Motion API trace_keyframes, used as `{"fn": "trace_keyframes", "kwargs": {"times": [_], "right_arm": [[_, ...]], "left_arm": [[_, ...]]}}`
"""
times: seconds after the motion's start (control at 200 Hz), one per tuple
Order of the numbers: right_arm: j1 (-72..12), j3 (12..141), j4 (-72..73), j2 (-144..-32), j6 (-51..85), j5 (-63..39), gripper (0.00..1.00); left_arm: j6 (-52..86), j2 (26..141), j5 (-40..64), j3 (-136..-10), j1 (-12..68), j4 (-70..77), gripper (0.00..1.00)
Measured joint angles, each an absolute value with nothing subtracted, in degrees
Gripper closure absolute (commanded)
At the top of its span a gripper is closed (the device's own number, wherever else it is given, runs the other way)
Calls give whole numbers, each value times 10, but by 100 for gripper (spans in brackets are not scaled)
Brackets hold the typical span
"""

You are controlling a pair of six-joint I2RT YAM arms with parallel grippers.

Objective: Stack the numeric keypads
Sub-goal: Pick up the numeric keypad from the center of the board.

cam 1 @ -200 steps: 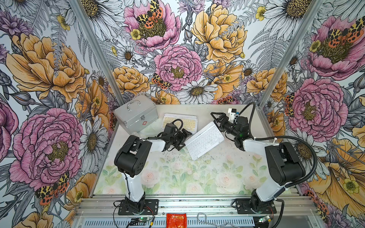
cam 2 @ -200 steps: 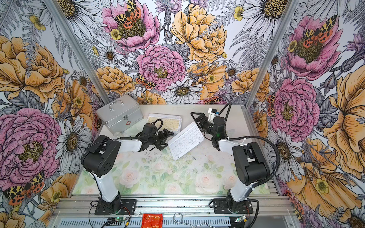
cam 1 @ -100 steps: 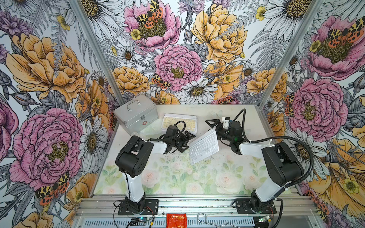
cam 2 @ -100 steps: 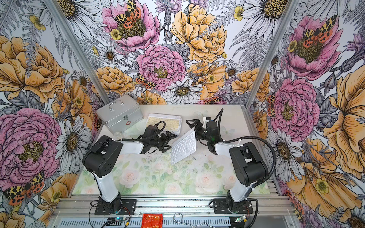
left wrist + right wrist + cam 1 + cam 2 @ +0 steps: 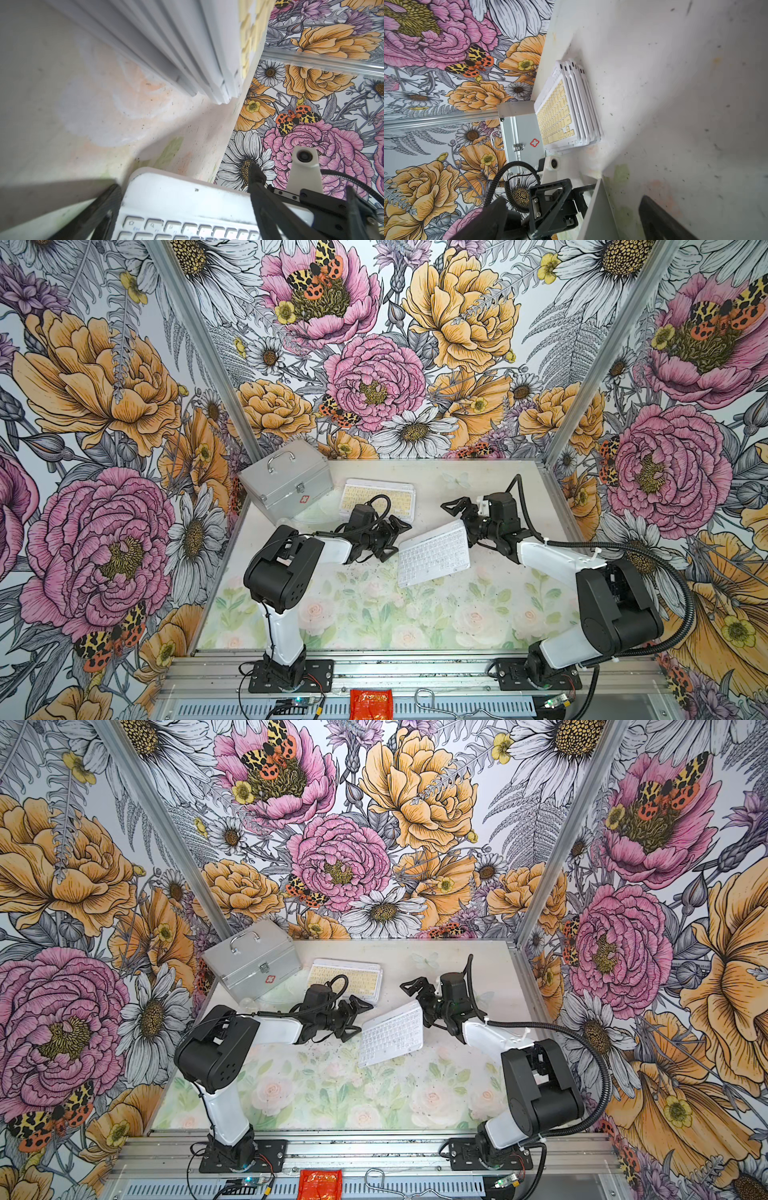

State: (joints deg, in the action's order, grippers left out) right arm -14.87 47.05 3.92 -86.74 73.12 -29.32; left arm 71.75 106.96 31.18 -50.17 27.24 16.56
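Note:
The right gripper pinches the keypad's far corner edge next, to lay the white-keyed keypad onto the stack while the keypad's bottom stays free.
A white-keyed keypad [image 5: 434, 551] [image 5: 390, 1033] lies slanted mid-table between both arms; in the right wrist view the keypad's edge [image 5: 598, 209] appears lifted off the table. My left gripper [image 5: 397, 541] [image 5: 357, 1020] [image 5: 185, 178] is open at the keypad's [image 5: 187, 199] left end, one finger on each side. At its far right corner my right gripper [image 5: 463, 518] [image 5: 424, 1002] [image 5: 571, 199] is open wide, straddling that edge. A stack of several keypads [image 5: 378, 497] [image 5: 347, 977] [image 5: 207, 52] [image 5: 562, 112], yellow keys on top, rests behind the left gripper.
A silver metal case [image 5: 286, 481] [image 5: 253, 965] [image 5: 523, 128] with a handle stands at the back left beside the stack. Floral walls enclose three sides. A red packet [image 5: 370, 703] lies on the front rail, off the table.
The white keypad has turned and slid toward the front. My right gripper came forward with it, and my left gripper edged right. Both stayed open.

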Motion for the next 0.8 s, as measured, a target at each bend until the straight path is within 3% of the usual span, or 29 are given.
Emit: {"fn": "trace_keyframes", "kwargs": {"times": [0.23, 0.54, 0.8], "right_arm": [[-125, 510, -80, -867, 681, -359, 6], [-116, 606, -237, -872, 550, -440, 30], [-115, 609, -335, -886, 474, -460, 40]], "left_arm": [[721, 1070, 312, -502, 274, 166, 1], [722, 1074, 312, -502, 285, 173, 1], [722, 1075, 312, -502, 286, 175, 1]]}}
